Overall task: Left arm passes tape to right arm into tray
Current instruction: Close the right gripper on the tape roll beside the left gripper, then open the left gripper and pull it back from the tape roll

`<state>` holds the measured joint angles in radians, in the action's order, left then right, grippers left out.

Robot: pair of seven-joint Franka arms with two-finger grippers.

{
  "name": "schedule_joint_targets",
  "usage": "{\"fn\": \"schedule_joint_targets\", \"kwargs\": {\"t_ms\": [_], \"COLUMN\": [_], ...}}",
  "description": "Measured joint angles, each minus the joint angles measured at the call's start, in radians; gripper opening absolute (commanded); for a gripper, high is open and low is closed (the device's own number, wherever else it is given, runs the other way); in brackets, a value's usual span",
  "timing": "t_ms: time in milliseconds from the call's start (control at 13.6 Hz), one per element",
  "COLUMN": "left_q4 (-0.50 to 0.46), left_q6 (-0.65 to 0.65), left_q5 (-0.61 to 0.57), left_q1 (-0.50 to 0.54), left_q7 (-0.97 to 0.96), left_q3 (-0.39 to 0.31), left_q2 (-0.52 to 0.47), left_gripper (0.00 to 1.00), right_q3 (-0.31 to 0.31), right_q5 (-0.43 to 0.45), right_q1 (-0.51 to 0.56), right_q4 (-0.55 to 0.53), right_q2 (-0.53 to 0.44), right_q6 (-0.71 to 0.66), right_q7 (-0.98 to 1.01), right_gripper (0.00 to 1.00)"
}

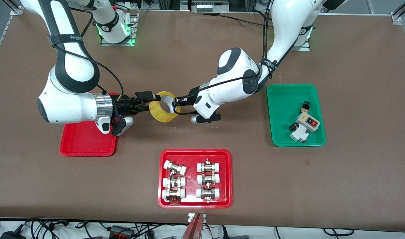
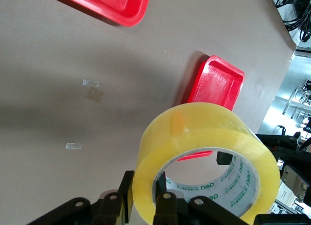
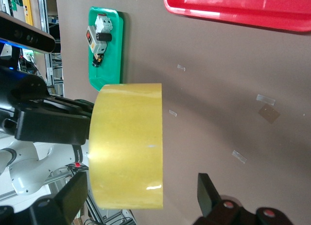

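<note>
I need to grab the yellow tape next with my right gripper, by the flat side faces of its side (image 1: 155, 110). Then I will put the tape into the plain red tray (image 1: 86, 141).
The yellow tape (image 1: 162, 111) hangs in the air over the bare table between the two arms. My left gripper (image 1: 176, 103) is shut on the tape's wall, one finger inside the hole and one outside, as the left wrist view shows (image 2: 143, 200). There the tape (image 2: 204, 132) fills the lower part of the view. My right gripper (image 1: 153, 99) is open around the roll. In the right wrist view its fingers (image 3: 73, 196) stand on either side of the tape (image 3: 126, 142) with a gap. The plain red tray (image 1: 86, 141) lies under the right arm's wrist and also shows in the left wrist view (image 2: 216, 84).
A red tray of metal fittings (image 1: 195, 179) lies nearer the front camera than the tape. A green tray (image 1: 297, 114) with switch parts lies toward the left arm's end of the table. Small tape scraps (image 2: 92, 91) lie on the table.
</note>
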<state>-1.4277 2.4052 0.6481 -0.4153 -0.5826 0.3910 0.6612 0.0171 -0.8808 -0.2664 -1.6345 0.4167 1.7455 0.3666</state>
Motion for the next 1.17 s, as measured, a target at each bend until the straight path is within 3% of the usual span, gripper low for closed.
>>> {"fn": "schedule_joint_targets", "kwargs": {"t_ms": [220, 440, 513, 733, 806, 879, 953, 1026, 1172], "left_q4": [0.0, 0.0, 0.0, 0.002, 0.002, 0.002, 0.002, 0.005, 0.021], "left_q6": [0.0, 0.0, 0.0, 0.0, 0.0, 0.0, 0.0, 0.0, 0.001], "left_q5": [0.0, 0.0, 0.0, 0.001, 0.001, 0.001, 0.001, 0.001, 0.0], "left_q1": [0.0, 0.0, 0.0, -0.001, -0.001, -0.001, -0.001, -0.001, 0.0], "left_q7": [-0.001, -0.003, -0.004, -0.018, -0.019, -0.02, -0.02, -0.019, -0.018], "left_q3": [0.0, 0.0, 0.0, 0.0, 0.0, 0.0, 0.0, 0.0, 0.0], "left_q2": [0.002, 0.003, 0.006, 0.009, 0.009, 0.009, 0.009, 0.009, 0.009], "left_gripper": [0.0, 0.0, 0.0, 0.0, 0.09, 0.34, 0.91, 1.0, 1.0], "right_q3": [0.0, 0.0, 0.0, 0.0, 0.0, 0.0, 0.0, 0.0, 0.0], "right_q5": [0.0, -0.002, -0.008, -0.008, -0.008, -0.008, -0.008, -0.008, -0.008], "right_q1": [0.0, 0.0, 0.0, 0.0, 0.0, 0.0, 0.0, 0.0, 0.0], "right_q4": [0.001, 0.001, 0.003, 0.004, 0.004, 0.005, 0.005, 0.005, 0.005], "right_q2": [0.0, 0.0, -0.001, -0.001, -0.001, -0.001, -0.001, 0.0, 0.003], "right_q6": [0.004, 0.003, 0.001, 0.0, 0.0, 0.0, 0.0, 0.0, 0.001], "right_q7": [0.001, 0.001, 0.001, 0.001, 0.001, 0.001, 0.002, 0.002, 0.002], "right_gripper": [0.78, 0.42, 0.34, 0.32, 0.29, 0.29, 0.29, 0.29, 0.27]}}
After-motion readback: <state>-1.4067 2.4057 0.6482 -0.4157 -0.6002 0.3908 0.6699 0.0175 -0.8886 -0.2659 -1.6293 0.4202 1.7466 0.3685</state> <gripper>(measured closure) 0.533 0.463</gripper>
